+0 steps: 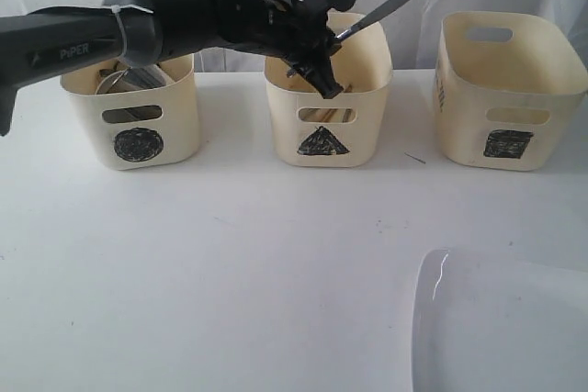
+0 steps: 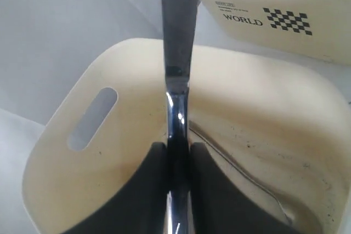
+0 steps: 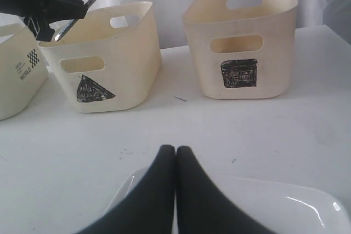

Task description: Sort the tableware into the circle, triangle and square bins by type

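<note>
The knife's lower end (image 1: pixel 292 71) (image 2: pixel 177 217) is over the inside of the triangle bin, within the bin's rim, so it is time for my left gripper to open now.
My left gripper (image 1: pixel 323 50) is shut on a steel knife (image 1: pixel 381 8), held above the triangle bin (image 1: pixel 323 126); the blade points up and to the right. In the left wrist view the knife (image 2: pixel 176 53) runs between the shut fingers (image 2: pixel 203 179) over the bin's inside (image 2: pixel 109 163), where another steel piece (image 2: pixel 241 171) lies. The circle bin (image 1: pixel 138 130) holds steel ware (image 1: pixel 119 80). The square bin (image 1: pixel 510 98) looks empty. The large white square plate (image 1: pixel 501 328) lies at the front right. My right gripper (image 3: pixel 175 152) is shut on nothing, above the plate (image 3: pixel 274 206).
A small dark speck or sliver (image 1: pixel 415 158) lies on the white table (image 1: pixel 230 273) between the triangle and square bins. White curtain hangs behind the bins. The left arm (image 1: pixel 64 43) stretches across above the circle bin.
</note>
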Tool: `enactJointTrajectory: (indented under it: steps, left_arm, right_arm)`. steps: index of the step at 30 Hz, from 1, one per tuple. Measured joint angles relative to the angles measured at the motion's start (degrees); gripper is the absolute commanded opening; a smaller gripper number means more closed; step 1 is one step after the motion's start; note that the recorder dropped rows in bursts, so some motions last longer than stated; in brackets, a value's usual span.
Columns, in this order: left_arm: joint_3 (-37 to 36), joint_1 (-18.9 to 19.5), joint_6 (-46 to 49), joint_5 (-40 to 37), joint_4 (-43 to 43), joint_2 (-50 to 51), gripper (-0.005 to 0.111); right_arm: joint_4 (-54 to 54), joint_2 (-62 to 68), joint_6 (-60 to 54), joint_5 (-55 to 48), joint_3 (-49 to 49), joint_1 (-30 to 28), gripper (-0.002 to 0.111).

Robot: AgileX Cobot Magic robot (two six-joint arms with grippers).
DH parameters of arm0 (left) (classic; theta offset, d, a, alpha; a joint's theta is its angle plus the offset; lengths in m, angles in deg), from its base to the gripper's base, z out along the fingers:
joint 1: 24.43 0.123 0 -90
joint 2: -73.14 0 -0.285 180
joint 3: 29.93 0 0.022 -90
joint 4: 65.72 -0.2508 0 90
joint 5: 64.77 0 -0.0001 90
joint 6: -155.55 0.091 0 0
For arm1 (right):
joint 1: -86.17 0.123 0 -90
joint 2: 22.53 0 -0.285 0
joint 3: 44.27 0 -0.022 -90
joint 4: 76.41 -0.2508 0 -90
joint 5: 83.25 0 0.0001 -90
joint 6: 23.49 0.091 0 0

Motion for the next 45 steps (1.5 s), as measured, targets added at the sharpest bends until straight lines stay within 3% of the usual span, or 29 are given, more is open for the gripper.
enactJointTrajectory:
  steps: [6, 9, 21, 27, 30, 36, 45]
  left_arm:
    - [0.0, 0.5, -2.0, -0.8, 0.0, 0.0, 0.049]
    - [0.1, 0.7, -3.8, -0.8, 0.0, 0.0, 0.054]
    - [0.3, 1.2, -10.4, -7.6, 0.0, -2.1, 0.052]
    - [-0.5, 1.2, -11.5, -12.8, 0.0, -7.3, 0.028]
    - [-3.6, 1.2, -11.6, -14.4, -0.7, -11.4, 0.022]
    - [-15.4, 1.2, -11.9, -14.2, -2.3, -22.3, 0.022]
    - [-42.4, 1.2, -17.4, -5.0, -3.1, -44.2, 0.022]
  right_arm:
    - [0.0, 0.0, 0.0, 0.0, 0.0, 0.0, 0.000]
    - [0.0, 0.0, 0.0, 0.0, 0.0, 0.0, 0.000]
    - [0.0, 0.0, 0.0, 0.0, 0.0, 0.0, 0.000]
    - [0.0, 0.0, 0.0, 0.0, 0.0, 0.0, 0.000]
    - [0.0, 0.0, 0.0, 0.0, 0.0, 0.0, 0.000]
    - [0.0, 0.0, 0.0, 0.0, 0.0, 0.0, 0.000]
    - [0.0, 0.0, 0.8, 0.0, 0.0, 0.0, 0.000]
